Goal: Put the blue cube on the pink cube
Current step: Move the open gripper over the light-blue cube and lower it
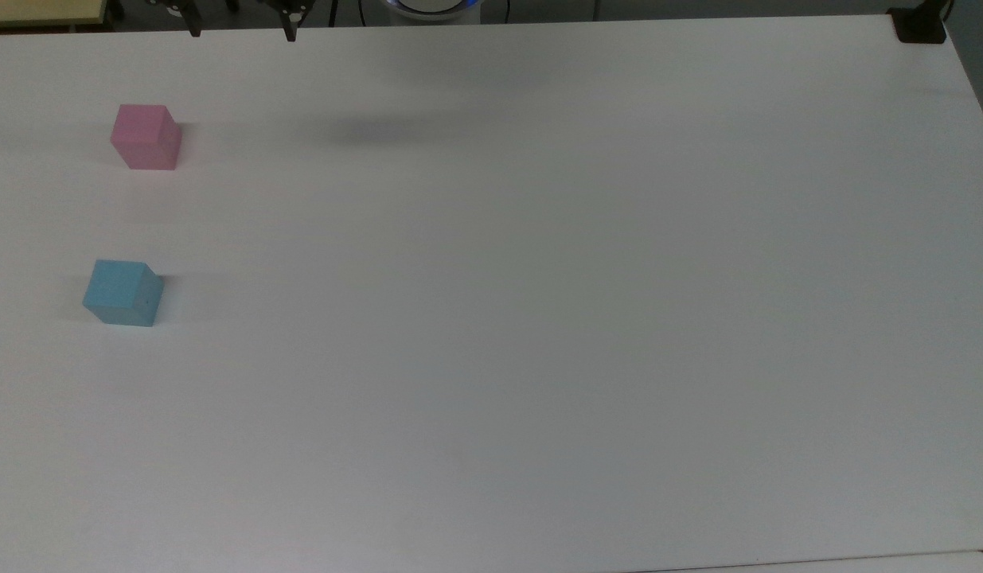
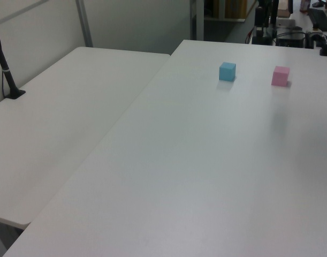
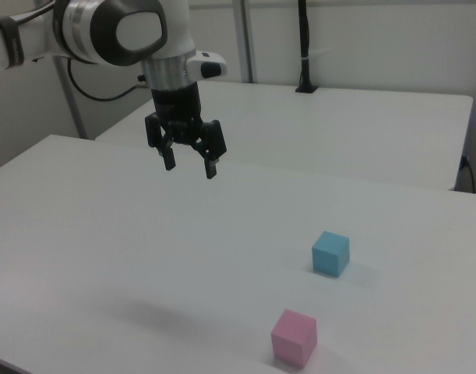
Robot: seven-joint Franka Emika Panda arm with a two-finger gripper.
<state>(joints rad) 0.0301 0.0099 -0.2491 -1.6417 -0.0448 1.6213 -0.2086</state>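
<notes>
My gripper reaches the blue cube and grabs its opposite sides next. That leaves the blue cube's bottom free to sit on the pink cube (image 2: 280,76).
The blue cube (image 1: 122,293) rests on the white table near the top view's left edge, with the pink cube (image 1: 146,137) standing apart from it, farther up the same side. Both show again as the blue cube (image 2: 227,71) and pink cube (image 2: 280,76) in the left view, and as the blue cube (image 3: 330,253) and pink cube (image 3: 294,336) in the right view. My gripper (image 3: 189,166) hangs open and empty high above the table, well to the right view's left of both cubes. Its fingertips (image 1: 290,33) poke in at the top view's upper edge.
The white table (image 1: 539,318) is broad and bare apart from the cubes. A second white table (image 2: 61,118) adjoins it on the left view's left, with a black post (image 2: 5,72) clamped to it. A black clamp (image 1: 919,25) sits at the top view's upper right corner.
</notes>
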